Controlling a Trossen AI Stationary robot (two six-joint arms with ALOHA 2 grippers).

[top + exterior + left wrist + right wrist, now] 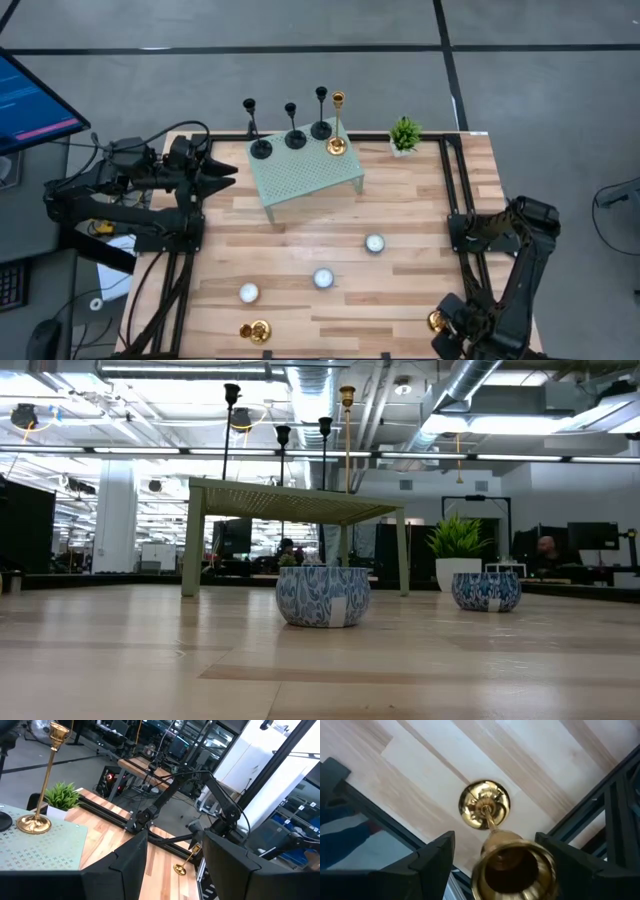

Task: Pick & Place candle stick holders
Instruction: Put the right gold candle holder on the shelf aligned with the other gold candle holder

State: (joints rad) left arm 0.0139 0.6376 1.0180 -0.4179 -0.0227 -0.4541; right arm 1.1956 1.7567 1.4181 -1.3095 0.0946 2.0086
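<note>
My right gripper grabs the gold candle stick holder (489, 820) by its cup next, to place the holder upright on the perforated stand.
Three black slim-stemmed holders (290, 128) and one tall gold holder (337, 125) stand on their disc bases on a pale green perforated stand (305, 178) at the table's far middle. A short gold holder (257, 331) stands near the front edge. Another gold stemmed holder (492, 825) stands on its round base (484, 804) at the table's front right corner. My right gripper (495, 842) is open above it, a finger on either side of its cup (515, 867); I see no touch. My left gripper (232, 176) is open and empty, left of the stand.
Three round tealight candles (374, 243) (322, 279) (248, 293) lie on the wooden table between the stand and the front edge. A small green potted plant (404, 135) stands at the far right. Black frame rails (455, 190) run along the table's left and right sides.
</note>
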